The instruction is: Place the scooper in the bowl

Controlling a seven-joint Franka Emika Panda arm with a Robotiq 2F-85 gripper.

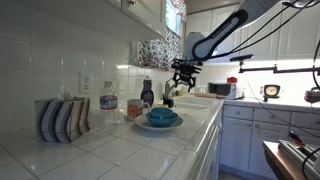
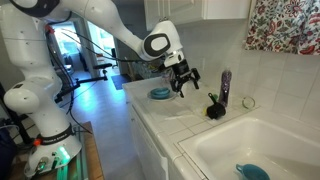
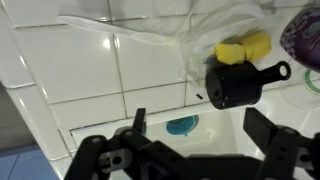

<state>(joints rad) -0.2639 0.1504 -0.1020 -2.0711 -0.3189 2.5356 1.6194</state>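
I should next use my gripper to lower the scooper into the bowl, so I should grab the scooper by its handle and leave the rounded cup head free.
The scooper (image 2: 215, 108) is small and black, with a rounded cup head, and lies on the white tiled counter by the sink's corner. In the wrist view the scooper (image 3: 232, 82) lies just ahead of the fingers, its handle pointing right. The teal-blue bowl (image 1: 160, 117) sits on a white plate (image 1: 158, 128); it also shows in an exterior view (image 2: 160, 93) farther along the counter. My gripper (image 2: 183, 82) hangs open and empty above the counter, between bowl and scooper. Its fingers (image 3: 200, 132) are spread wide, holding nothing.
A tall purple dish-soap bottle (image 2: 225, 87) stands behind the scooper by the tiled wall. A yellow sponge (image 3: 243, 48) lies next to the scooper. The white sink (image 2: 250, 140) holds a blue object (image 2: 252, 171). A striped tissue box and a water bottle stand on the counter.
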